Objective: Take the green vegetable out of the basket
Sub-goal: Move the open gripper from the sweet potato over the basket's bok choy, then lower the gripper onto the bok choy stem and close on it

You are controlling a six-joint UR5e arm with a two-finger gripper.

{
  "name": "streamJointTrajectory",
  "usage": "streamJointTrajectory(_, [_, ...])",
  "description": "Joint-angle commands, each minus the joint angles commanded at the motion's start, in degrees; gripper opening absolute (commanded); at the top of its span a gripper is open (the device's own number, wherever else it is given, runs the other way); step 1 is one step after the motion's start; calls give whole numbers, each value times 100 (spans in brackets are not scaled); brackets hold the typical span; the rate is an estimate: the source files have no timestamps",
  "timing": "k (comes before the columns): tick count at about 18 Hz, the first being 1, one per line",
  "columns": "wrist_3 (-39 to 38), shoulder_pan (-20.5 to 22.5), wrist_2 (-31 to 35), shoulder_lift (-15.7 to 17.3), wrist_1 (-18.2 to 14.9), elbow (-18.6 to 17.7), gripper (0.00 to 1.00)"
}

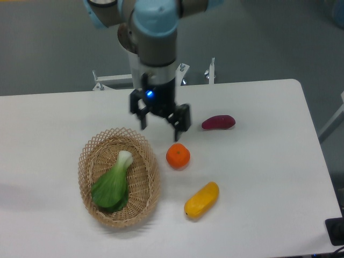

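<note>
My gripper should pick up the green vegetable by grabbing it by its pale stalk [124,159].
The green vegetable [113,184] lies in the oval wicker basket [88,161] at the table's left. Its dark leaves point to the front and its pale stalk points back and right. My gripper [161,126] hangs above the table just right of the basket's back rim, behind the orange. Its two fingers are spread apart and hold nothing. It is some way back and right of the vegetable.
An orange [178,156] sits just right of the basket. A yellow oblong vegetable [201,200] lies in front of it. A purple sweet potato [218,122] lies further back on the right. The robot's base [146,59] stands behind the table.
</note>
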Motion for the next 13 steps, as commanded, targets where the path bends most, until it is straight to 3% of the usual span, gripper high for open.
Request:
streamJointTrajectory(3, [-45,-203,26,-291,44,-105,100])
streamJointTrajectory(9, [8,-362,114,-467,44,-562,100])
streamJointTrajectory(13, [-9,-572,456,-678,132,-615,100])
